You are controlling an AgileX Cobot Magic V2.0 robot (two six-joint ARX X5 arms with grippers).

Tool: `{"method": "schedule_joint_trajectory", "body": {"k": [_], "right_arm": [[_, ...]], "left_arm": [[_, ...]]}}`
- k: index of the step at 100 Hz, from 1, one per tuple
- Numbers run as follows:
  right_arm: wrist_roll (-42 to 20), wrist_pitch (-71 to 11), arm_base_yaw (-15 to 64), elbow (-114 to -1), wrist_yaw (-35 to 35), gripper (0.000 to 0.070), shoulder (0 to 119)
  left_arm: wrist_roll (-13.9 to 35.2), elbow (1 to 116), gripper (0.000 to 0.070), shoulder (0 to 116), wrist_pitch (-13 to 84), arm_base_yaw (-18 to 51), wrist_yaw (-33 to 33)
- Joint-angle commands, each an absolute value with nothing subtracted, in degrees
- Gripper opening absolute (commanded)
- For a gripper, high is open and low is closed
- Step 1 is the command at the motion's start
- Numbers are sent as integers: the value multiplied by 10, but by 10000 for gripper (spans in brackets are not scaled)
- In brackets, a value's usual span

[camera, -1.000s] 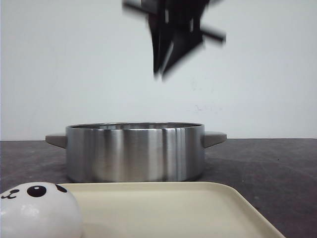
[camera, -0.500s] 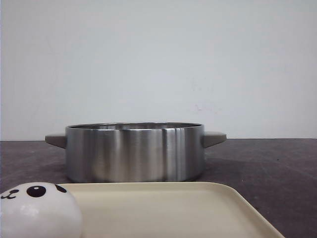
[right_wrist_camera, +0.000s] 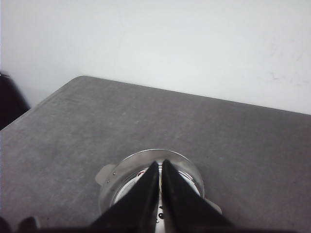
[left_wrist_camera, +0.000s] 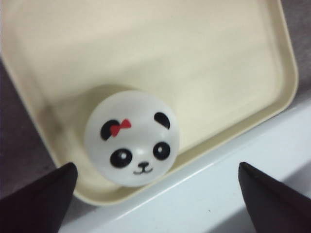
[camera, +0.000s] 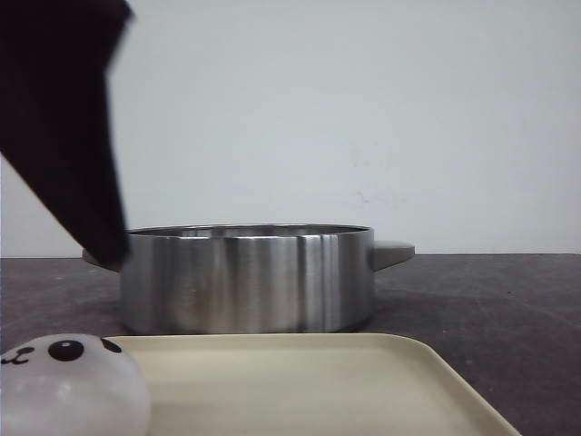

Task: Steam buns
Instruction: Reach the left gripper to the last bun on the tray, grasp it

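Note:
My left gripper's visible finger stops above the top of the panda bun [camera: 68,341], so the gripper comes down first and only then closes on the panda bun.
One white panda-face bun [camera: 68,386] sits at the near left corner of the cream tray [camera: 318,381]. The left wrist view shows it from above [left_wrist_camera: 131,138], with a red bow, in the tray's [left_wrist_camera: 218,58] corner. My left gripper [left_wrist_camera: 157,167] is open wide and empty, above the bun, with its fingertips [left_wrist_camera: 63,179] on either side of it. My right gripper [right_wrist_camera: 161,163] is shut and empty, high above the steel pot [right_wrist_camera: 121,177]. Panda face marks of a bun [right_wrist_camera: 160,215] show inside the pot between the fingers. The near part of the pot's inside is hidden.
The steel pot [camera: 245,277] with two grey handles stands behind the tray on the dark table [camera: 490,300]. A dark arm [camera: 64,118] hangs at the upper left of the front view. A white ledge [left_wrist_camera: 218,194] runs along the tray's near edge.
The blurred gripper above the pot rose out of the front view. A dark arm has come into the front view at the upper left. The bun, tray and pot have not moved.

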State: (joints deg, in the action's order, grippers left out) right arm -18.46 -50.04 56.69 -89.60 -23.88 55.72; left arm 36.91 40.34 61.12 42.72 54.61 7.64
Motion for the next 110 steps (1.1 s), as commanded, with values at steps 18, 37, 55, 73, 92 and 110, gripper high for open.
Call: {"method": "schedule_joint_trajectory", "body": {"k": [18, 37, 55, 73, 92, 110], "right_arm": [[-195, -498, 574, -907, -240, 0, 561], [-195, -499, 574, -907, -239, 0, 561], [-195, -512, 574, -907, -240, 0, 561], [-194, -518, 574, -907, -240, 0, 561], [-194, -524, 574, -907, -240, 0, 561], [-194, -527, 574, -907, -240, 0, 561]], "left_arm": [[369, 408, 676, 700, 402, 553, 74], [369, 408, 570, 743, 387, 553, 72], [364, 408, 184, 757, 387, 553, 71], [345, 409, 9, 745, 375, 553, 71], [346, 460, 10, 682, 387, 557, 93], [322, 567, 9, 642, 408, 560, 89]]}}
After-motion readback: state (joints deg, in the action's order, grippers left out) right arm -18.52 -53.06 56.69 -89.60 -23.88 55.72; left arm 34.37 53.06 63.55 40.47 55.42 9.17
